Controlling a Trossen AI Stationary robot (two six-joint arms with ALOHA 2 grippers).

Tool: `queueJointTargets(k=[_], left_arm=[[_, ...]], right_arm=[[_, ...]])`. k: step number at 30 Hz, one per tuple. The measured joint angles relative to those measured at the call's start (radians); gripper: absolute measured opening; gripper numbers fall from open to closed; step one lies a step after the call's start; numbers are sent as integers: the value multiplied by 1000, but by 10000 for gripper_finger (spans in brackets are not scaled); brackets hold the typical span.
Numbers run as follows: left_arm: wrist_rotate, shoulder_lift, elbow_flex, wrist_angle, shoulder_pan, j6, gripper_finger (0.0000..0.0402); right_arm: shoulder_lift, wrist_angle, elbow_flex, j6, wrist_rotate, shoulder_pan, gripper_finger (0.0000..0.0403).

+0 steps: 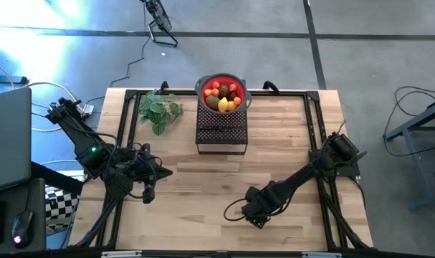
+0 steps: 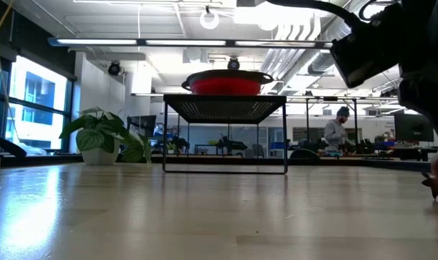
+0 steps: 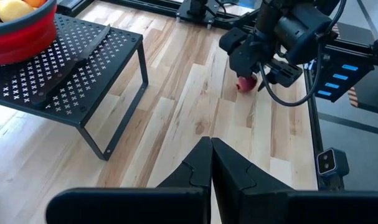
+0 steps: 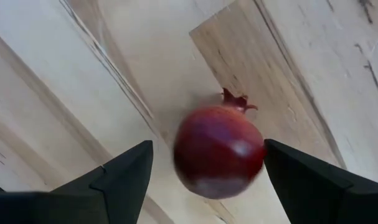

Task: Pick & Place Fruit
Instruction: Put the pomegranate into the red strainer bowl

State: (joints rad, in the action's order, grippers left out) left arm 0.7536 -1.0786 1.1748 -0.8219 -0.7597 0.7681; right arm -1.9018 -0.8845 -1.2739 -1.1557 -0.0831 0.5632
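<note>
In the right wrist view, my right gripper's fingers are on both sides of the red fruit, below the fruit's top, so it is time to close.
A dark red ball of fruit with a small crown rests on the wooden table at the near right, also seen in the left wrist view as the red fruit. My right gripper points down over it, open, one finger on either side of it. From above, the right gripper hides the fruit. A red bowl holding yellow, orange, red and brown fruit stands on a black mesh rack at the far middle. My left gripper waits shut above the table's left side.
A potted green leafy plant stands left of the rack. A dark knife-like thing lies on the rack's top beside the bowl. Black frame rails run along the table's sides. Bare wood spreads between the two arms.
</note>
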Motion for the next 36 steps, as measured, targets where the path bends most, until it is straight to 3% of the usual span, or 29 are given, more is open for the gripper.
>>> queueJointTargets(k=[9, 23, 36], left_arm=[[0, 0, 0, 0, 0, 0, 0], [-1, 0, 0, 0, 0, 0, 0], [-2, 0, 0, -4, 0, 0, 0]], right_arm=[[0, 15, 0, -2, 2, 0, 290], [0, 14, 0, -3, 28, 0, 208], [103, 13, 0, -3, 14, -13, 203]])
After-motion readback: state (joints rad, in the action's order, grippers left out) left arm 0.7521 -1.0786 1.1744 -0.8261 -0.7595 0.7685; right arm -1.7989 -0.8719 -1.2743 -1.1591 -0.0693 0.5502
